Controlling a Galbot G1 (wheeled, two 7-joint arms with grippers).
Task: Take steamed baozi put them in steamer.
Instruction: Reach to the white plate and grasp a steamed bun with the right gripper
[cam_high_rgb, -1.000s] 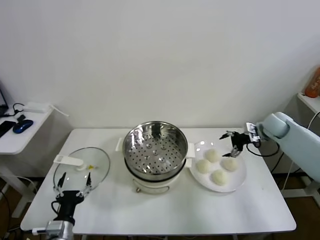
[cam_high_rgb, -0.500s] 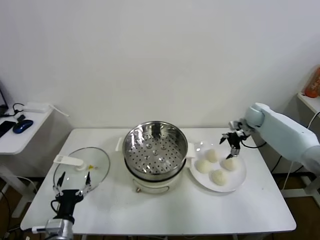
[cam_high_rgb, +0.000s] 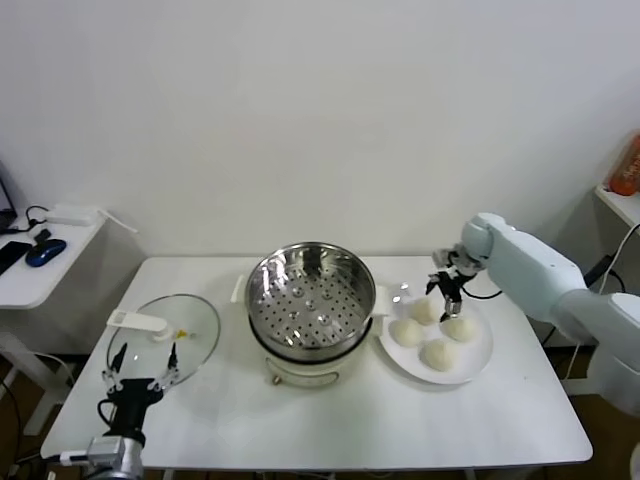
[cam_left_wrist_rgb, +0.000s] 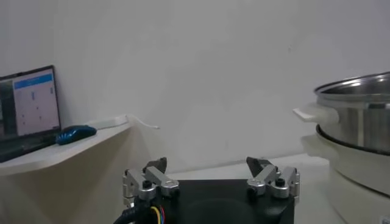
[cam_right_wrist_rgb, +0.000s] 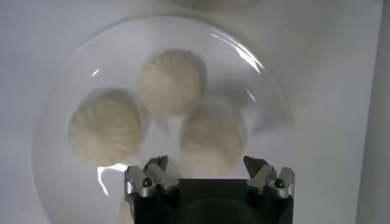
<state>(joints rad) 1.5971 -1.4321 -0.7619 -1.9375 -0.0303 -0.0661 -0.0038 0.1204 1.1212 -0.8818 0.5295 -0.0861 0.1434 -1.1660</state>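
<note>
The right gripper grabs the baozi by its two facing sides next, since the baozi's pleated top (cam_high_rgb: 424, 309) slopes away all round.
Several creamy-white baozi (cam_high_rgb: 440, 353) lie on a white plate (cam_high_rgb: 480, 366) right of the steamer (cam_high_rgb: 310, 300), a shiny steel pot whose perforated tray holds nothing. My right gripper (cam_high_rgb: 447, 289) hovers open over the back of the plate, just above the baozi (cam_high_rgb: 425, 311) at the back. In the right wrist view three baozi show, and one baozi (cam_right_wrist_rgb: 213, 139) sits straight below the open right gripper (cam_right_wrist_rgb: 207, 164), untouched. My left gripper (cam_high_rgb: 138, 382) waits open near the table's front left corner, with nothing between its fingers (cam_left_wrist_rgb: 157, 165).
A round glass lid (cam_high_rgb: 165, 335) with a white handle lies flat left of the steamer (cam_left_wrist_rgb: 359, 122). A side table on the far left carries a laptop (cam_left_wrist_rgb: 27, 109) and a blue mouse (cam_high_rgb: 46, 251). A shelf with an orange bottle (cam_high_rgb: 627, 165) stands at the far right.
My right arm has swung leftward, carrying the open gripper from the plate's right side to above its back baozi. The left arm has barely moved.
</note>
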